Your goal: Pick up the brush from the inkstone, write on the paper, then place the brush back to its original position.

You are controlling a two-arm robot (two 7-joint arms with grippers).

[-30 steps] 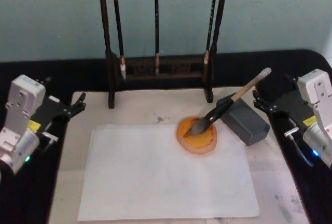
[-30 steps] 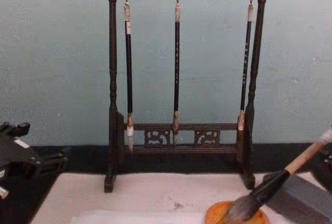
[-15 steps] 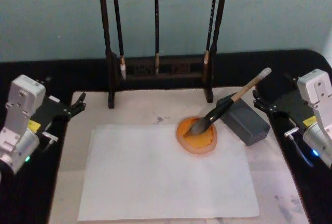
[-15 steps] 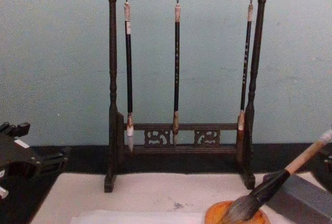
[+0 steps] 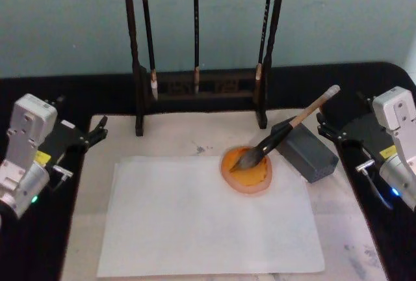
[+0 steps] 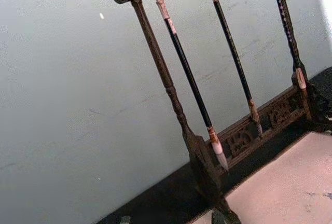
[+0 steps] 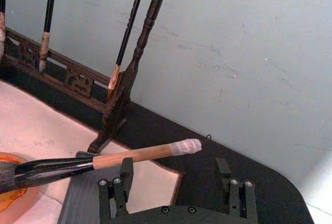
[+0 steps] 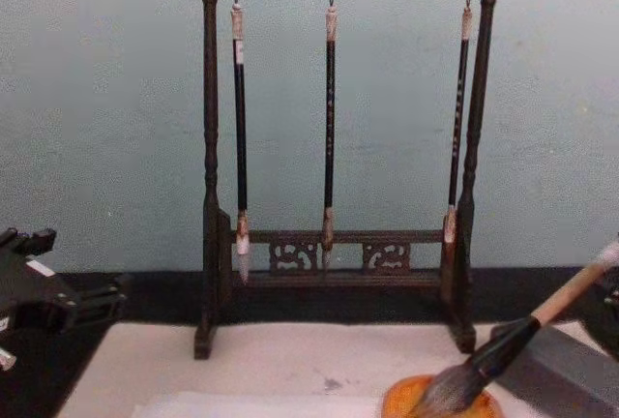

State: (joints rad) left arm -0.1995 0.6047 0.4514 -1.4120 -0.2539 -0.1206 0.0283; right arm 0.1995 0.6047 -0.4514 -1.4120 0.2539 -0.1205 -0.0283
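Observation:
The right gripper grabs the brush by its wooden handle below the white top next, since the brush's inky grey tuft sits in the orange dish.
The brush lies slanted, its grey tuft in a round orange dish and its black shaft leaning on the dark grey inkstone block. The white paper lies flat on the cream mat, its far edge partly under the dish. My right gripper hovers open just right of the brush's white top. In the right wrist view the brush lies just beyond the gripper, untouched. My left gripper rests open at the mat's left edge, far from the brush. The chest view shows the brush at the lower right.
A dark wooden stand with three thin hanging brushes rises at the back of the cream mat. The mat lies on a black tabletop before a pale wall.

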